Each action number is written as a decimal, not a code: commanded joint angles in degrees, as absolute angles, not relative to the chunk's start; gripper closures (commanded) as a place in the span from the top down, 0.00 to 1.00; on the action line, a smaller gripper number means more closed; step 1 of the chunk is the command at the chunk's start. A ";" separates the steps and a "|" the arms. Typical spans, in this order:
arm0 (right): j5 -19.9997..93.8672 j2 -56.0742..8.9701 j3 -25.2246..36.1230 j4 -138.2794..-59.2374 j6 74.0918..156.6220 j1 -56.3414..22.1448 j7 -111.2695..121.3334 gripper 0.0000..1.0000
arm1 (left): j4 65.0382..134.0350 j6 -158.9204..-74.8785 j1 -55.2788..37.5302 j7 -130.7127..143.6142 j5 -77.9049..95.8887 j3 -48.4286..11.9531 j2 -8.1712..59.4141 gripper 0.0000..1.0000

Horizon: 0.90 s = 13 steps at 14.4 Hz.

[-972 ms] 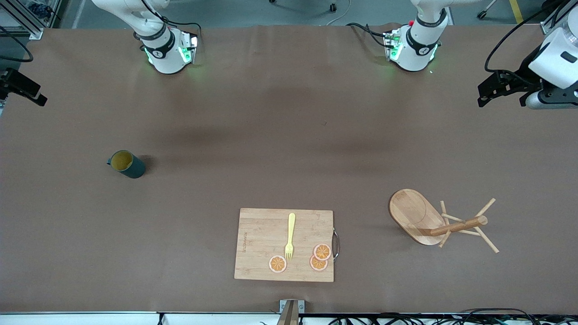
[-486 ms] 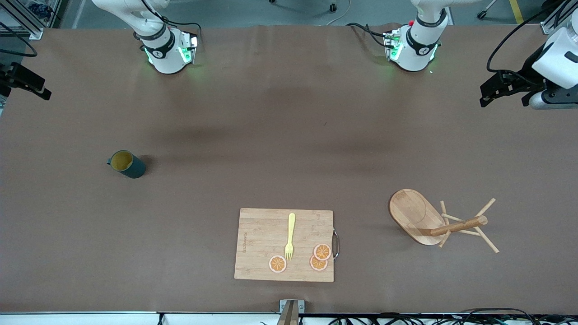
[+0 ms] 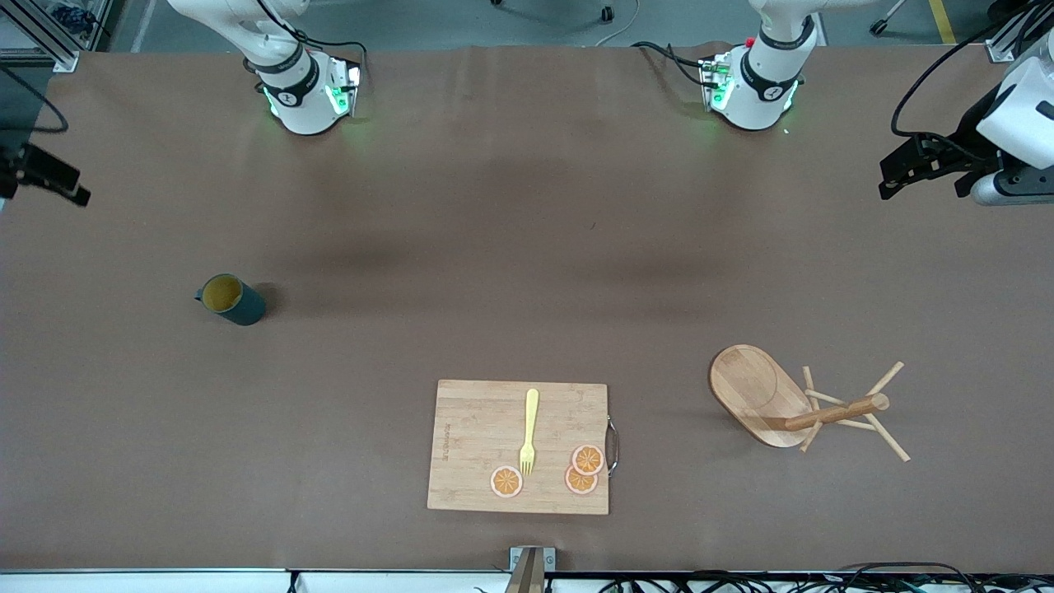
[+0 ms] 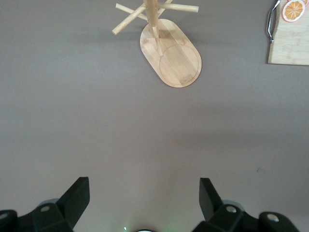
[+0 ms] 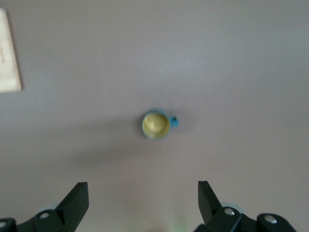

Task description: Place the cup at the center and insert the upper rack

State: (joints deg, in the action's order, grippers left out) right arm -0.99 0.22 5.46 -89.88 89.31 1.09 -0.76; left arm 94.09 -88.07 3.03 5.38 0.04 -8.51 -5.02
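My right gripper is to grab the dark teal cup by its rim next, so that it can place the cup (image 3: 231,300) at the center.
The dark teal cup (image 3: 231,300) with a yellow inside stands upright on the brown table toward the right arm's end; it also shows in the right wrist view (image 5: 157,124). The wooden upper rack (image 3: 762,395), a mug tree with an oval base, a post and thin pegs, stands toward the left arm's end; it also shows in the left wrist view (image 4: 172,58). My right gripper (image 3: 48,177) (image 5: 143,193) is open and empty, high over the table's edge near the cup. My left gripper (image 3: 922,175) is open and empty, high over the other edge (image 4: 144,193).
A bamboo cutting board (image 3: 469,428) lies at the middle of the table, near the front camera. It carries a yellow fork (image 3: 529,431) and three orange slices (image 3: 587,459). Both robot bases stand along the table's edge farthest from the front camera.
Both grippers have shifted slightly at the table's ends. The cup, the rack and the cutting board have not moved.
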 commanded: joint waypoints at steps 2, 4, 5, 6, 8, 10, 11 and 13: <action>-1.50 -7.19 5.19 -90.34 96.48 2.29 0.35 1.00 | 92.29 -87.45 2.99 6.15 0.79 -8.79 -3.96 1.00; -1.23 -7.56 5.10 -95.86 102.80 2.90 0.79 1.00 | 92.29 -87.54 2.90 6.24 0.79 -8.79 -3.61 1.00; -1.23 -7.56 5.10 -99.37 106.66 3.07 4.18 1.00 | 92.29 -87.97 2.73 6.33 0.79 -8.88 -3.17 1.00; -0.97 -7.56 5.10 -103.41 111.92 3.51 9.27 1.00 | 92.29 -88.67 2.64 6.42 0.79 -8.88 -2.99 1.00; -0.53 -7.65 5.01 -111.14 121.50 5.70 16.49 1.00 | 92.29 -89.38 2.46 6.42 0.88 -9.23 -1.50 1.00; -0.53 -9.22 5.01 -116.78 128.29 5.80 20.90 1.00 | 92.20 -89.56 1.67 6.42 0.88 -10.02 0.43 1.00; -0.53 -10.10 5.01 -119.33 131.89 5.89 22.31 1.00 | 92.02 -89.65 1.58 6.50 0.79 -10.02 0.61 1.00; -0.44 -11.86 5.01 -122.77 136.91 6.06 28.88 1.00 | 91.14 -89.74 1.67 8.34 0.53 -10.02 1.40 1.00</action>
State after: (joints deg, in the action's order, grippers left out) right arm -0.92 -11.74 5.63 -118.61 132.42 5.45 23.29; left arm 93.31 -90.17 1.61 6.41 0.18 -9.93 0.43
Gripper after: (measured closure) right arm 0.000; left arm 0.000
